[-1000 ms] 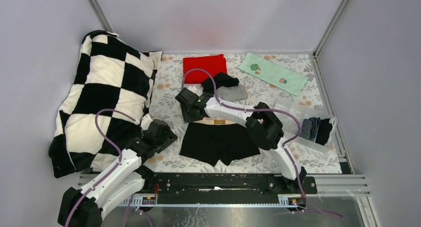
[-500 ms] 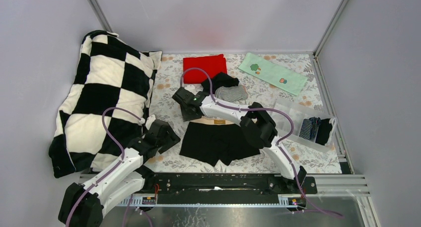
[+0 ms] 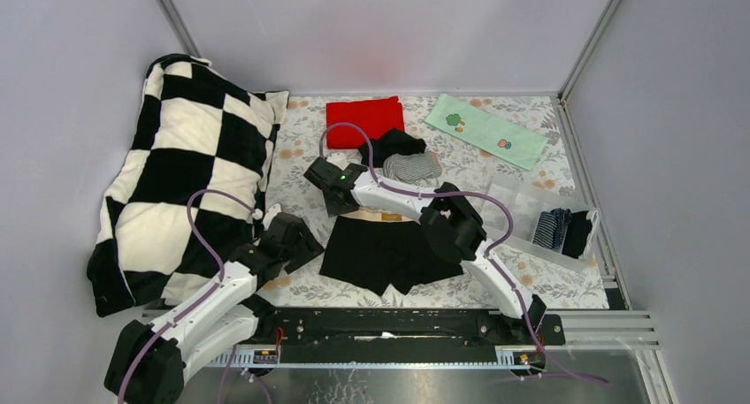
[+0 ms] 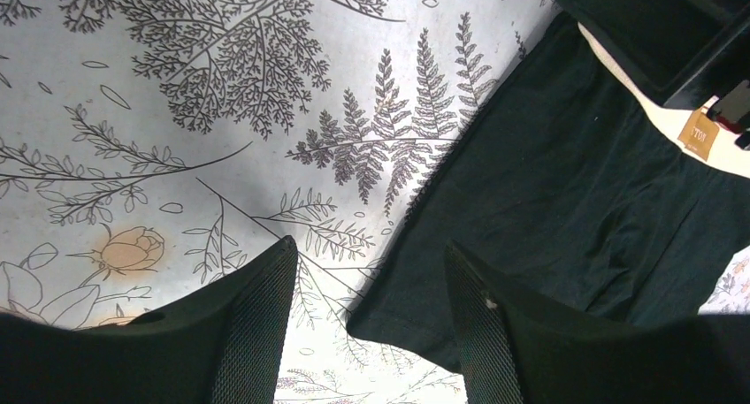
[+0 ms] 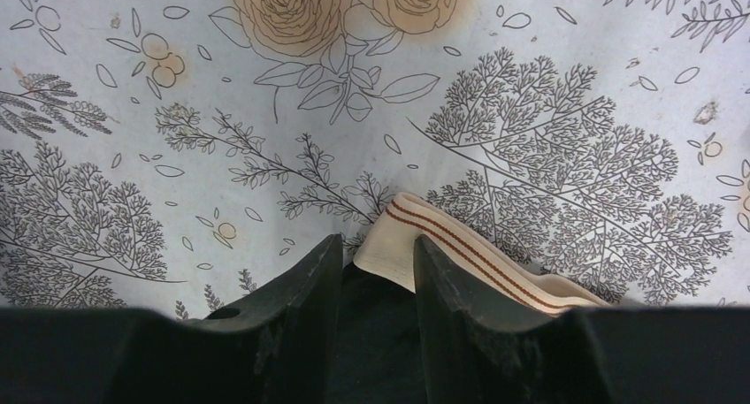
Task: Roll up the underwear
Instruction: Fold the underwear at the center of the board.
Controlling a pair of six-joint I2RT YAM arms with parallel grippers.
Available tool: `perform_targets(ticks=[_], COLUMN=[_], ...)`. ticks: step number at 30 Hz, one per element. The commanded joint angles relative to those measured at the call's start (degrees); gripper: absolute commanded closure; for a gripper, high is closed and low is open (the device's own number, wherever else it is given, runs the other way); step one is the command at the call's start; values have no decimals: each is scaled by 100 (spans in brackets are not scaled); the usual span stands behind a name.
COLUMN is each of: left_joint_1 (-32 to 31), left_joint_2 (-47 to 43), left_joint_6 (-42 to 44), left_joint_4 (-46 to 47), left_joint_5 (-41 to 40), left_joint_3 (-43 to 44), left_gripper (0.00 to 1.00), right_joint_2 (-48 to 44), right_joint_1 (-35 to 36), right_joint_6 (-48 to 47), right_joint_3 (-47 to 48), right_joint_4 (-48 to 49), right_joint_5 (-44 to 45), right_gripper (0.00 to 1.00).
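Note:
The left gripper grabs the black underwear (image 3: 389, 255) by the leg hem corner (image 3: 325, 270) next, opposite the waistband corner. This folds that side of the underwear across for rolling.
A pair of black underwear (image 3: 389, 255) with a cream waistband (image 3: 380, 216) lies spread flat in the middle of the floral mat. My right gripper (image 3: 340, 204) hangs over its back left corner. In the right wrist view the gripper (image 5: 376, 242) is partly open, with the waistband corner (image 5: 460, 254) and black cloth between the fingers. My left gripper (image 3: 299, 247) is open beside the left leg. In the left wrist view the gripper (image 4: 370, 249) frames the leg hem corner (image 4: 398, 320). More underwear, one black (image 3: 400, 142) and one grey pinstriped (image 3: 414, 167), lies heaped behind.
A red cloth (image 3: 364, 119) and a pale green printed cloth (image 3: 485, 130) lie at the back. A clear box (image 3: 531, 196) at the right holds rolled dark items. A black and white checked pillow (image 3: 186, 165) leans at the left. Grey walls enclose the mat.
My right gripper has shifted a little left and back along the waistband. My left gripper has edged right toward the black underwear's left leg. The cloth has not visibly moved.

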Motion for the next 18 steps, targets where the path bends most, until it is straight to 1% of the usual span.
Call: perform_targets(ticks=[1,10,14,18], left_joint_1=[-114,-459,-490,-716], left_joint_2=[55,16,137,292], left_joint_6=[119,19,67,64], left_joint_4=[228,220,368,338], left_joint_5=[123,40,277,341], left_joint_3=[-70,-201,-216,-211], left_gripper=[34,35,43,45], right_joint_2=[174,125,60,-20], right_joint_1=[-35,-89,-94,-135], right_joint_6=[-79,-93,-91,-71], right_joint_3=[208,17,-50,-173], right_joint_4=[-199,-73,-28,69], right_joint_5=[224,131,106,41], right_gripper=[60,77,82,85])
